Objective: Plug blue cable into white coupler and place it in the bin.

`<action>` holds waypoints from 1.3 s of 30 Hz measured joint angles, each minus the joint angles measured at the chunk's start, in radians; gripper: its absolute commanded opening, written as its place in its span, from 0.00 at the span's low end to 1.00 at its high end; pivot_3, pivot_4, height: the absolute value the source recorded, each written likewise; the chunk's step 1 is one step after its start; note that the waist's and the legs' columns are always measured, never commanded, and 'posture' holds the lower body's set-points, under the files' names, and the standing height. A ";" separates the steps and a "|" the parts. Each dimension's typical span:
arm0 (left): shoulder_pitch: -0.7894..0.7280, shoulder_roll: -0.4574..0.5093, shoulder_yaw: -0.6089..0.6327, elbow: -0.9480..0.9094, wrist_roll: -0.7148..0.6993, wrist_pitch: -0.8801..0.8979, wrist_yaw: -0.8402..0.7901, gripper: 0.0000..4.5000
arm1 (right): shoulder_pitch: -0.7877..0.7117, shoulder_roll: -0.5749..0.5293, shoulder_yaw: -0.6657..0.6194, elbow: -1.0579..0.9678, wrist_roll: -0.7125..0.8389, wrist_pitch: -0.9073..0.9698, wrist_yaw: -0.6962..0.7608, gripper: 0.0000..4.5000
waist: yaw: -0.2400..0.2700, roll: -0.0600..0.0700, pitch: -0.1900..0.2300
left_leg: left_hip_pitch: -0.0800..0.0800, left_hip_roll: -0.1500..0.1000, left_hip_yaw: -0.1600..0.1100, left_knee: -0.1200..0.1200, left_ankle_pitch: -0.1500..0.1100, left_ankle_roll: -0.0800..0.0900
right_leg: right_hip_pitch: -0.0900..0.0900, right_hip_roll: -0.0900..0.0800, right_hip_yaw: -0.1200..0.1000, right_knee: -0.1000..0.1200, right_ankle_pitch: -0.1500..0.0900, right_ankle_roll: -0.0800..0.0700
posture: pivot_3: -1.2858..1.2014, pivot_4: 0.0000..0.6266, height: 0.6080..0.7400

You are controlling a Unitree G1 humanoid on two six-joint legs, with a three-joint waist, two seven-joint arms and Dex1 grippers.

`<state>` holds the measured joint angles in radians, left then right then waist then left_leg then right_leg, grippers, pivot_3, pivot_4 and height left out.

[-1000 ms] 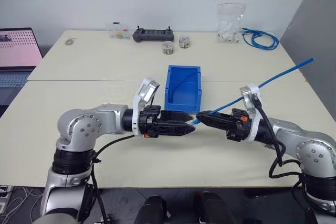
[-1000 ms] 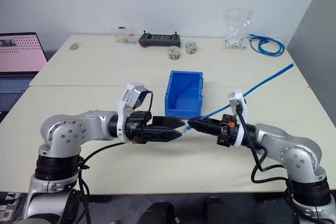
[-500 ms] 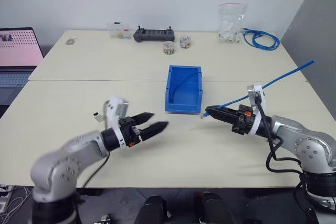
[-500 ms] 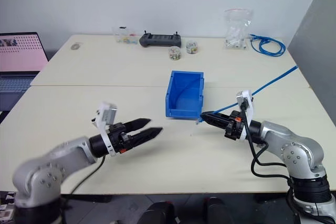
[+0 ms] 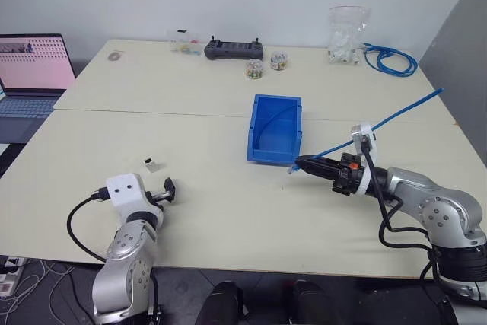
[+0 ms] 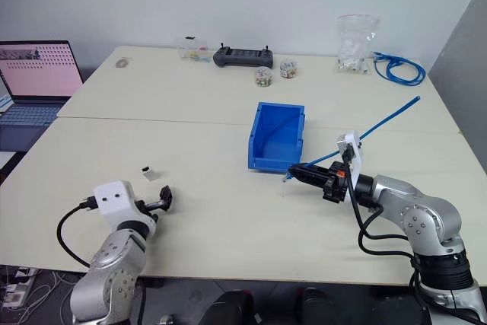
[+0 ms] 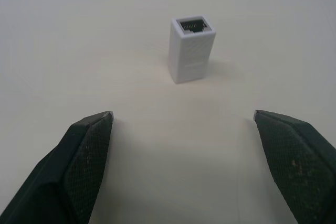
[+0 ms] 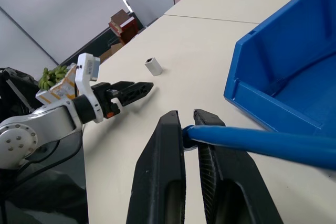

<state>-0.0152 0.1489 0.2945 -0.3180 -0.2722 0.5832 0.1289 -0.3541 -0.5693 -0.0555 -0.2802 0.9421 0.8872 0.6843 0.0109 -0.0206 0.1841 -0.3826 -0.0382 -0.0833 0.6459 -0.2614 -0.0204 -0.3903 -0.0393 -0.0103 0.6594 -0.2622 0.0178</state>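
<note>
My left gripper needs to move about 4 cm outward over the table, toward the white coupler [image 5: 151,164], before it closes on the coupler. Bare table lies between its fingers and the coupler, so it would miss if it closed now.
The white coupler [image 7: 191,49] stands upright on the table with its dark opening facing up, at the front left [image 5: 152,162]. My left gripper [image 7: 182,115] is open and low over the table just short of the coupler, with nothing between its fingers [image 5: 166,190]. My right gripper [image 8: 187,121] is shut on the blue cable [image 8: 262,142] near its end, in front of the near right corner of the bin [image 5: 275,129]. From there the blue cable [image 5: 388,122] rises to the right and ends in the air above the table. Its clear plug pokes out past the fingertips.
An open laptop [image 5: 34,66] sits at the far left. Along the back edge are a black controller [image 5: 233,49], small jars [image 5: 255,70], a clear bag of white parts [image 5: 346,32] and a coiled blue cable bundle [image 5: 392,58]. A grey panel stands on the right.
My left arm has swung from the centre, near the right gripper, out to the left and down, ending open in front of the coupler. The right gripper keeps its hold. The camera view has shifted.
</note>
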 measured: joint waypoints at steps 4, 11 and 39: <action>-0.078 0.010 0.005 0.085 0.008 -0.024 -0.009 1.00 | 0.000 0.001 0.000 -0.002 0.000 0.002 0.000 0.02 | -0.001 0.000 0.000 | 0.000 0.000 0.000 0.000 0.000 0.000 | 0.000 0.000 0.000 0.000 0.000 -0.001 | 0.52 0.24 1.00; -0.164 0.034 0.006 0.210 0.050 -0.047 0.004 1.00 | 0.000 0.002 0.000 -0.010 0.000 0.003 0.000 0.02 | -0.004 0.000 0.000 | 0.000 0.000 0.000 0.000 0.000 0.000 | 0.000 0.000 0.000 0.001 0.000 0.000 | 0.52 0.24 1.00; -0.194 0.042 0.008 0.276 0.118 -0.082 0.055 0.18 | 0.002 -0.008 0.000 -0.027 -0.013 0.018 0.004 0.02 | -0.012 0.000 0.000 | 0.001 0.000 0.000 0.000 0.000 0.000 | 0.000 0.000 0.000 0.002 0.000 0.000 | 0.52 0.24 1.00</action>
<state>-0.2094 0.1905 0.3025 -0.0424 -0.1537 0.5007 0.1838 -0.3519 -0.5770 -0.0559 -0.3076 0.9292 0.9049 0.6879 -0.0007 -0.0206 0.1841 -0.3817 -0.0380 -0.0834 0.6458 -0.2613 -0.0206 -0.3903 -0.0391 -0.0103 0.6611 -0.2618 0.0179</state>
